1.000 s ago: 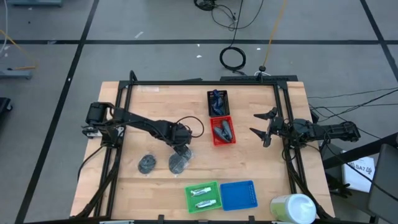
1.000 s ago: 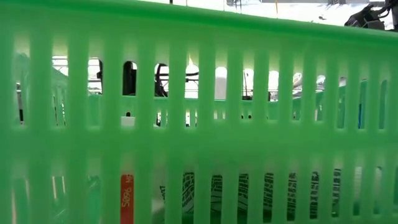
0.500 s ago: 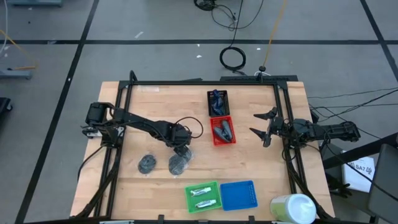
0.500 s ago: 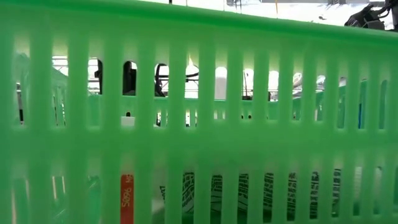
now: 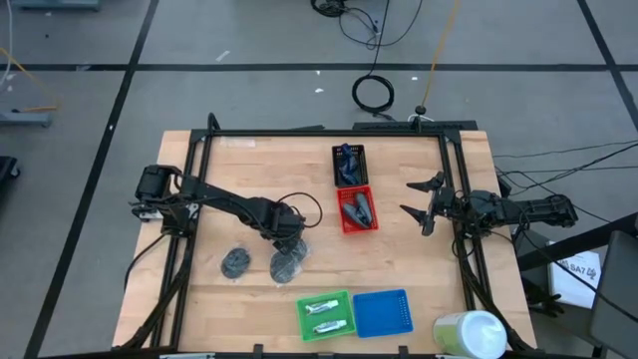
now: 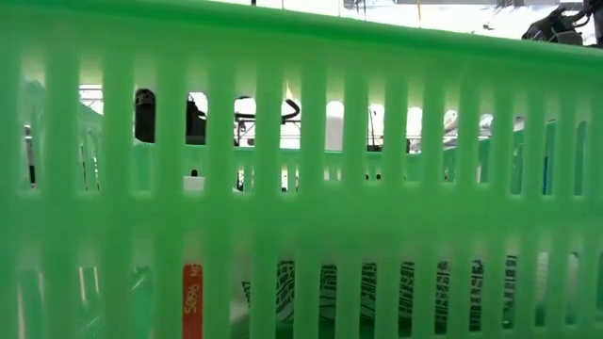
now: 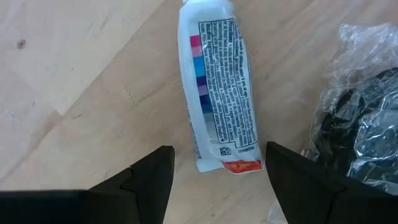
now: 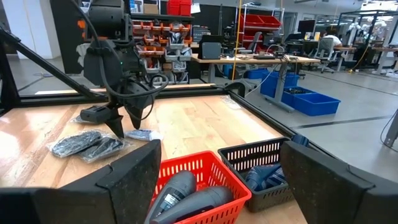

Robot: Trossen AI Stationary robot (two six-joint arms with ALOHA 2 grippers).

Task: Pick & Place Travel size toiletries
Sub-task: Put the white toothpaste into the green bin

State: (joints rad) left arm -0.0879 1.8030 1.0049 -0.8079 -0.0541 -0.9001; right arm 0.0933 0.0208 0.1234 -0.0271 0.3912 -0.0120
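Note:
The white tube needs to go in the green basket, so my left gripper next needs to grab the tube around its middle.
My left gripper (image 5: 284, 235) (image 7: 219, 152) is open and points down over a thin white tube (image 7: 217, 87) that lies flat on the wood. One finger stands on each side of the tube's crimped end (image 7: 229, 163), clear of it. Two round dark pads in clear wrap (image 5: 236, 261) (image 5: 287, 262) lie on the table just near of it; one pad (image 7: 360, 118) shows beside the tube. Dark mini bottles lie in the red basket (image 5: 356, 210) and white tubes in the green basket (image 5: 326, 314). My right gripper (image 5: 421, 204) (image 8: 221, 155) waits open by the right edge.
A black basket (image 5: 349, 163) holding blue-grey items sits beyond the red one. A blue basket (image 5: 383, 312) stands beside the green one at the near edge, and a large white-and-green cylinder (image 5: 471, 334) stands at the near right corner. The green basket's wall (image 6: 301, 169) fills the low view.
My left gripper has shifted a little toward the table's left and near edges, staying over the tube and open. The tube, pads and baskets have kept their places.

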